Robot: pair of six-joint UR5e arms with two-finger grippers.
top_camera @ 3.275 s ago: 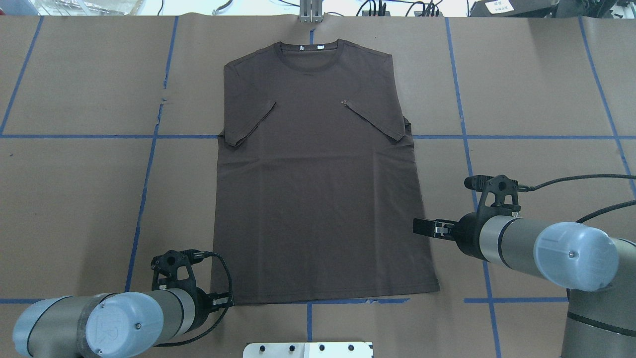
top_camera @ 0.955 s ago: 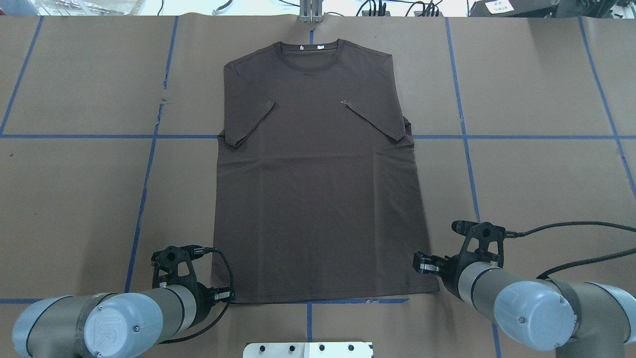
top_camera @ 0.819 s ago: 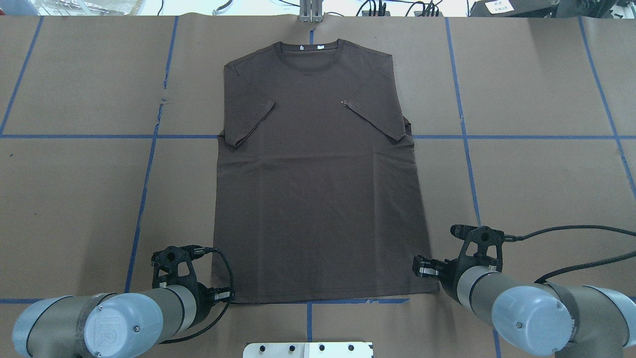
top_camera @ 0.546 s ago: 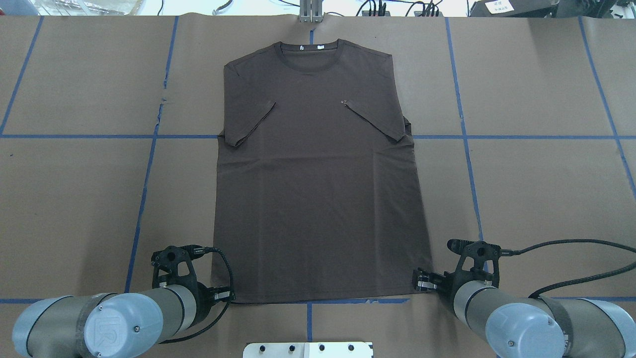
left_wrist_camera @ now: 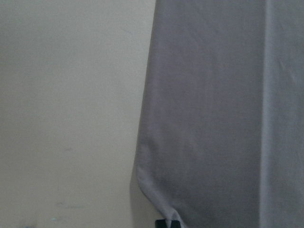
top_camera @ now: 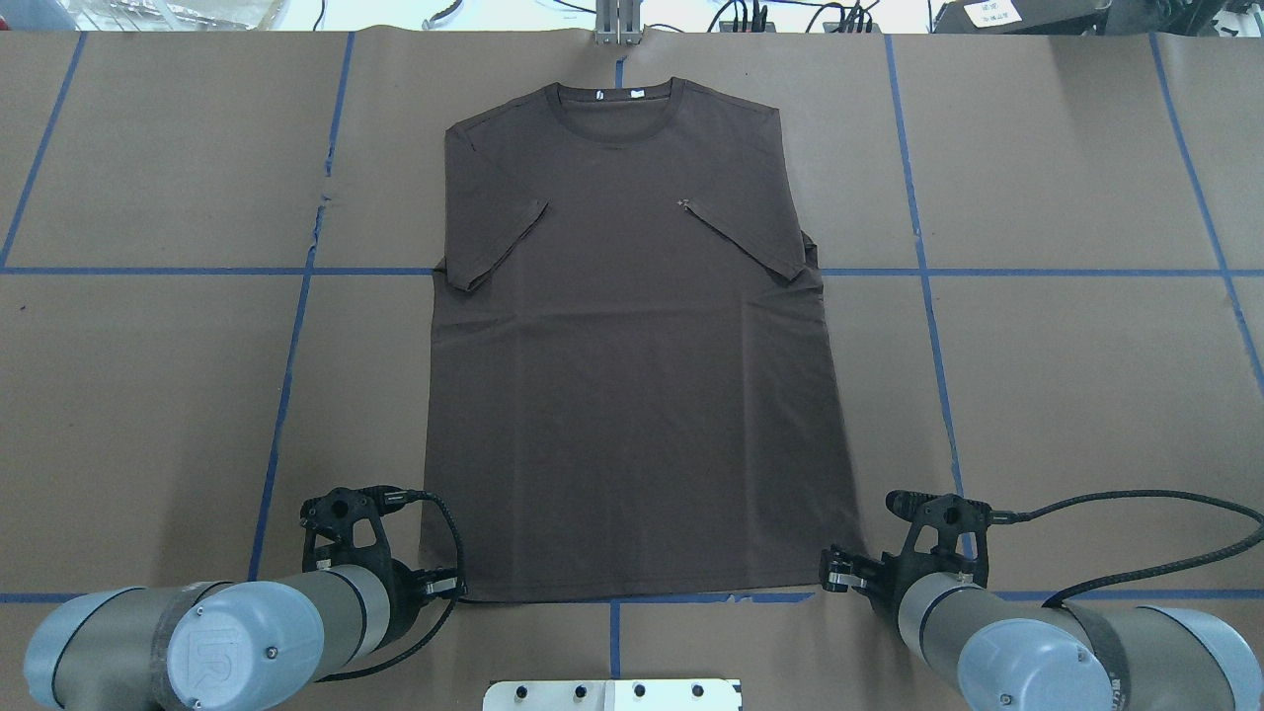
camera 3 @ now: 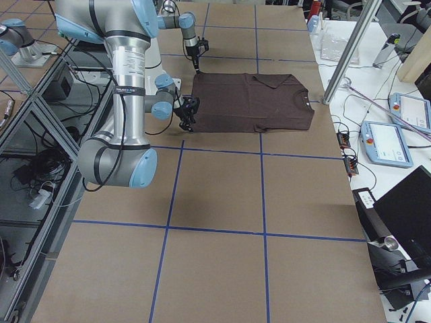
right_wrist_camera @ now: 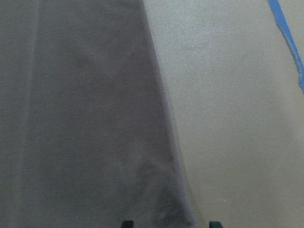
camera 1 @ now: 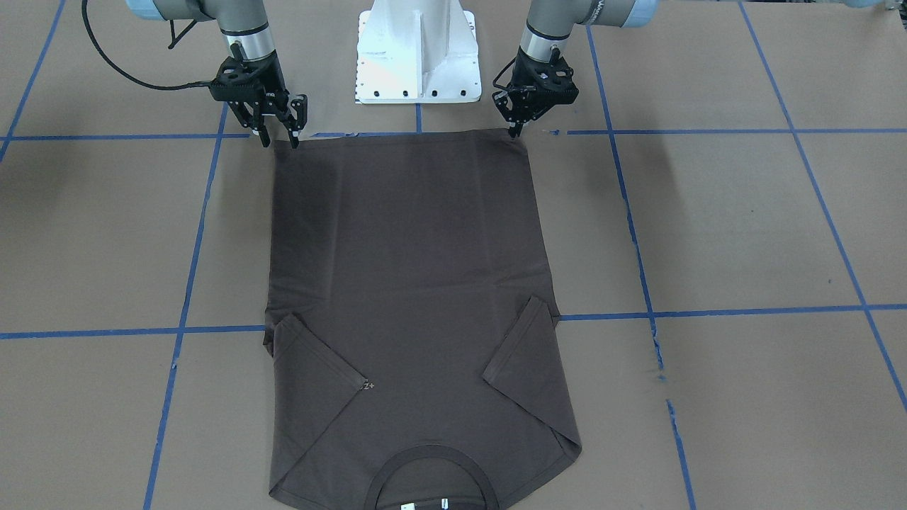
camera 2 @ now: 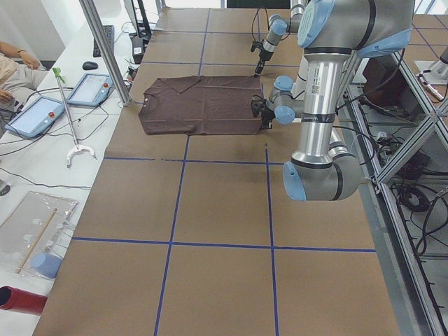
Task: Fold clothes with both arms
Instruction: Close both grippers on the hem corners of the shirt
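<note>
I need to grab the T-shirt by its corner (camera 1: 285, 146) with my right gripper next, to fold the T-shirt's hem over toward the T-shirt's collar (camera 1: 429, 459).
The dark brown T-shirt (top_camera: 632, 395) lies flat on the table, collar at the far side, both sleeves folded inward. My left gripper (top_camera: 449, 585) is at the near left hem corner; in the front view it (camera 1: 515, 129) is shut on that corner, and its wrist view shows the fingertips (left_wrist_camera: 168, 223) together on the cloth (left_wrist_camera: 223, 118). My right gripper (top_camera: 834, 573) is at the near right hem corner. In the front view it (camera 1: 280, 140) is open, and its wrist view shows the fingertips (right_wrist_camera: 127, 223) apart, either side of the corner (right_wrist_camera: 85, 118).
The white pedestal base (camera 1: 418, 49) stands just behind the hem, between the two arms. Blue tape lines (top_camera: 286, 395) grid the brown table cover. Tablets (camera 2: 35, 115) and a metal pole (camera 2: 105, 49) stand beyond the table's far edge.
My right gripper has moved along the shirt's right edge toward the robot, down to the hem corner. The left gripper and the shirt have not moved.
</note>
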